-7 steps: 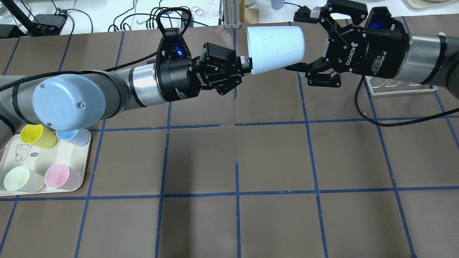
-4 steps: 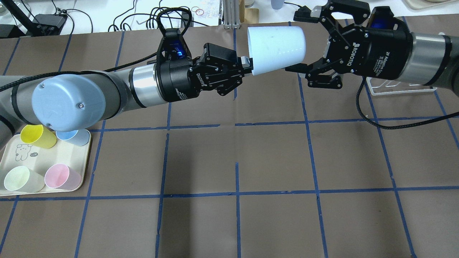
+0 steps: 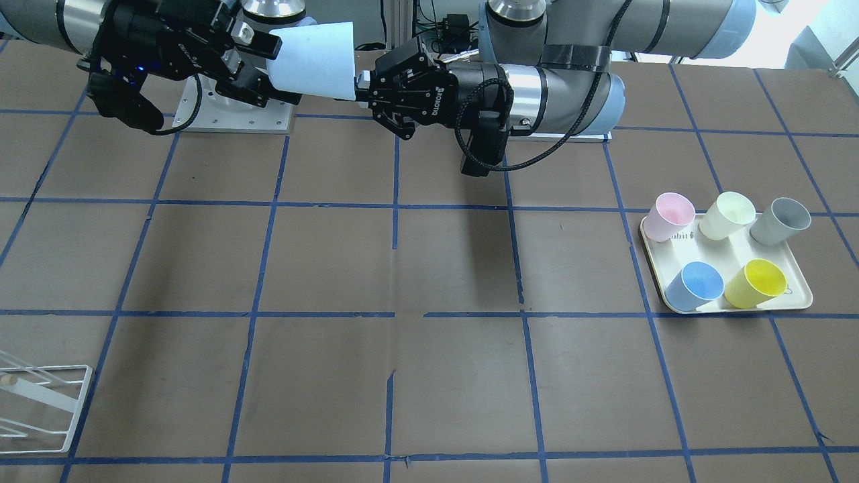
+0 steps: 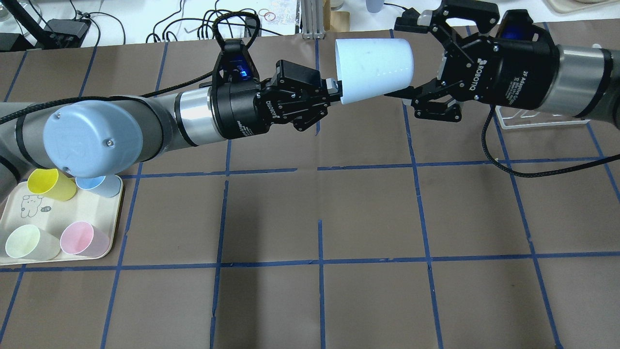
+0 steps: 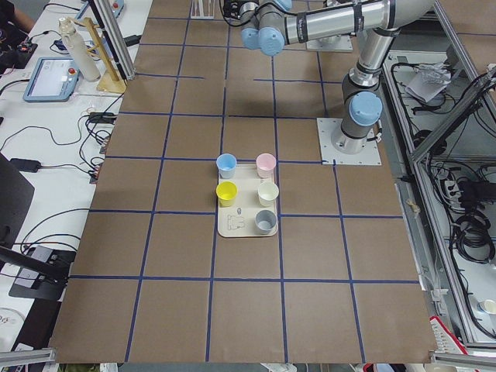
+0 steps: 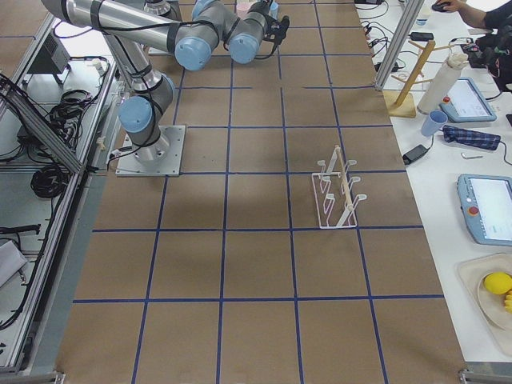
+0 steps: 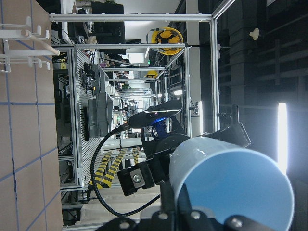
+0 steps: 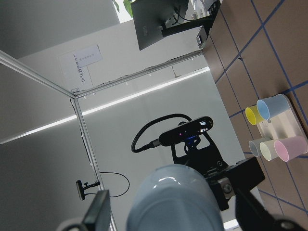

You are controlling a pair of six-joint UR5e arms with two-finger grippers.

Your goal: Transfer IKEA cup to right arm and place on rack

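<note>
The IKEA cup has to go on the rack, so the robot's right gripper should next grab its narrow base [image 8: 174, 202].
The IKEA cup [image 4: 373, 68], pale powder-blue, is held on its side in the air over the table's far side. My left gripper [image 4: 335, 90] is shut on its rim, with the sky-blue inside showing in the left wrist view [image 7: 236, 192]. My right gripper [image 4: 404, 55] is open, its jaws straddling the cup's base end with small gaps either side, as the right wrist view [image 8: 173, 202] shows. In the front-facing view the cup [image 3: 312, 57] hangs between the right gripper [image 3: 274, 70] and the left gripper [image 3: 362, 84]. The white wire rack [image 6: 336, 196] stands on the table's right side, at the left in the front-facing view [image 3: 40, 402].
A cream tray [image 4: 29, 208] at the front left holds yellow, deeper-blue, pink and pale-green cups; the front-facing view shows its rim [image 3: 738, 308] and a grey cup [image 3: 782, 221] too. The right arm's black cable [image 4: 508, 165] hangs over the table.
The cup and the left gripper have shifted very slightly toward the right gripper. The right gripper stays open around the cup's base.
</note>
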